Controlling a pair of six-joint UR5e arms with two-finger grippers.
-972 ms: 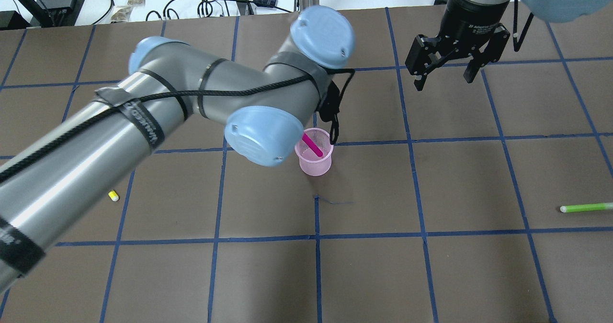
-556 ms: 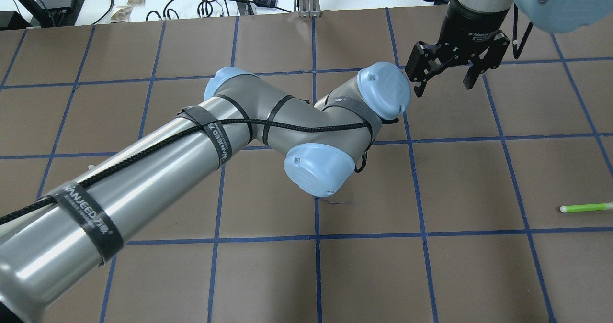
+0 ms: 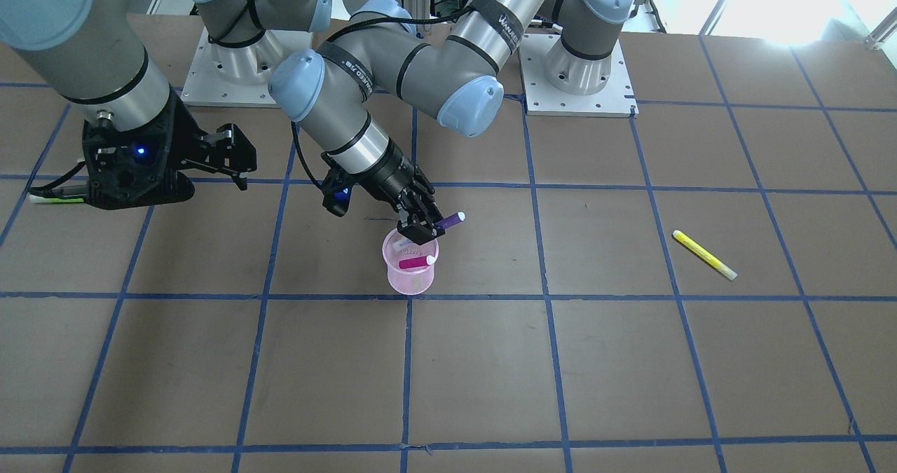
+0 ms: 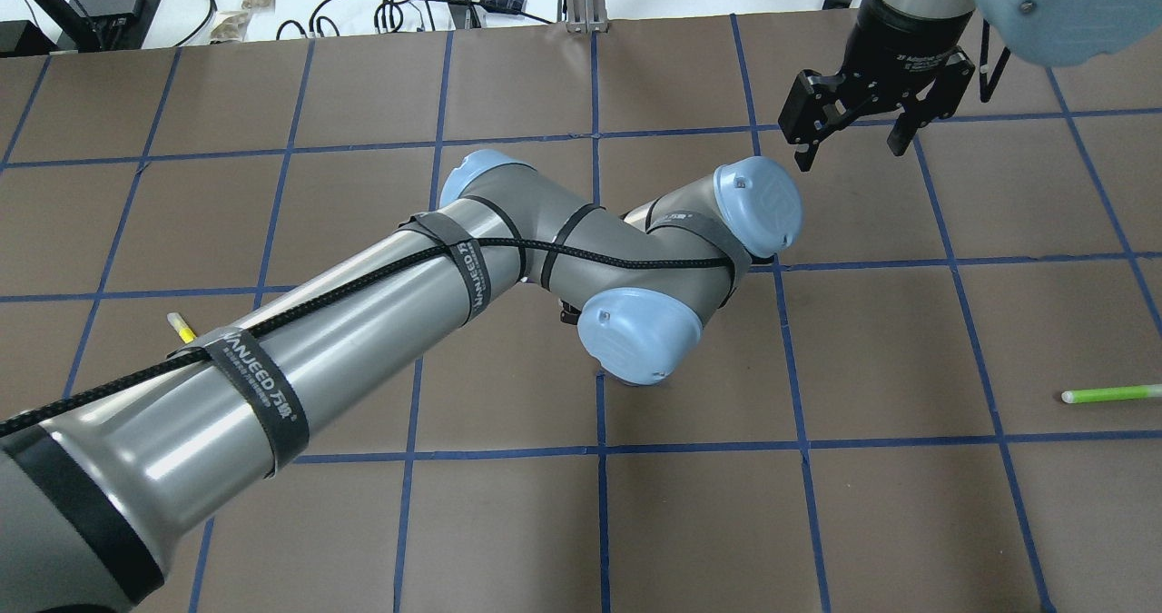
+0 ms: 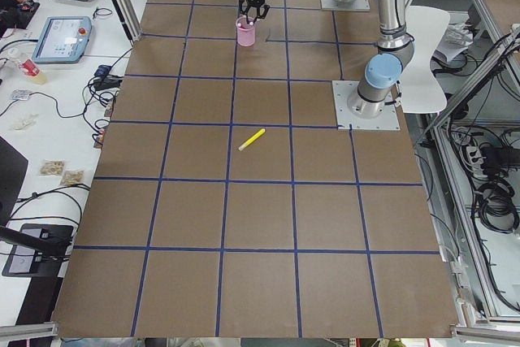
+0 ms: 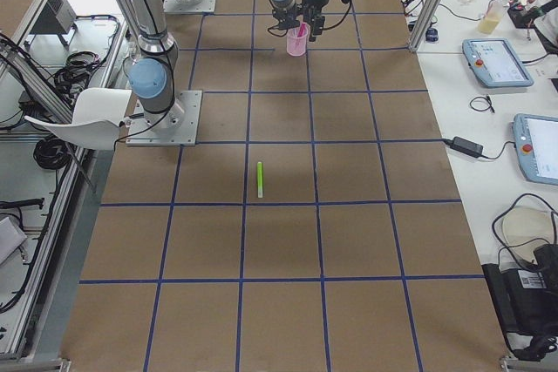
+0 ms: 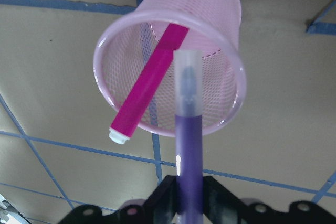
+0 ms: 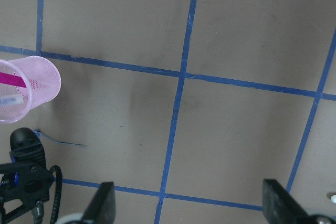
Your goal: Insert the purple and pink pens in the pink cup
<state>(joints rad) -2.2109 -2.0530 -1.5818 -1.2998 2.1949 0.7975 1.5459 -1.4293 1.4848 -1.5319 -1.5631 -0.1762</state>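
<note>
The purple pen's pale tip (image 3: 404, 242) sits inside the pink cup's rim and the pen would fall inside, so it is now time for my left gripper to open.
The pink mesh cup (image 3: 411, 277) stands upright near the table's middle, with the pink pen (image 3: 415, 261) leaning inside it. My left gripper (image 3: 420, 226) is shut on the purple pen (image 3: 448, 220) and holds it tilted just above the cup's rim. In the left wrist view the purple pen (image 7: 186, 145) points at the cup's (image 7: 105, 51) mouth, beside the pink pen (image 7: 149, 85). In the overhead view my left arm hides the cup. My right gripper (image 4: 851, 154) is open and empty, well apart from the cup at the far right; it also shows in the right wrist view (image 8: 191, 208).
A yellow pen (image 3: 704, 254) lies on the table on my left side. A green pen (image 4: 1112, 394) lies near the right edge. Cables and boxes sit beyond the table's far edge (image 4: 399, 4).
My left arm has swung right and down over the cup, which it now hides in the overhead view. My right gripper stays open and has shifted slightly away.
</note>
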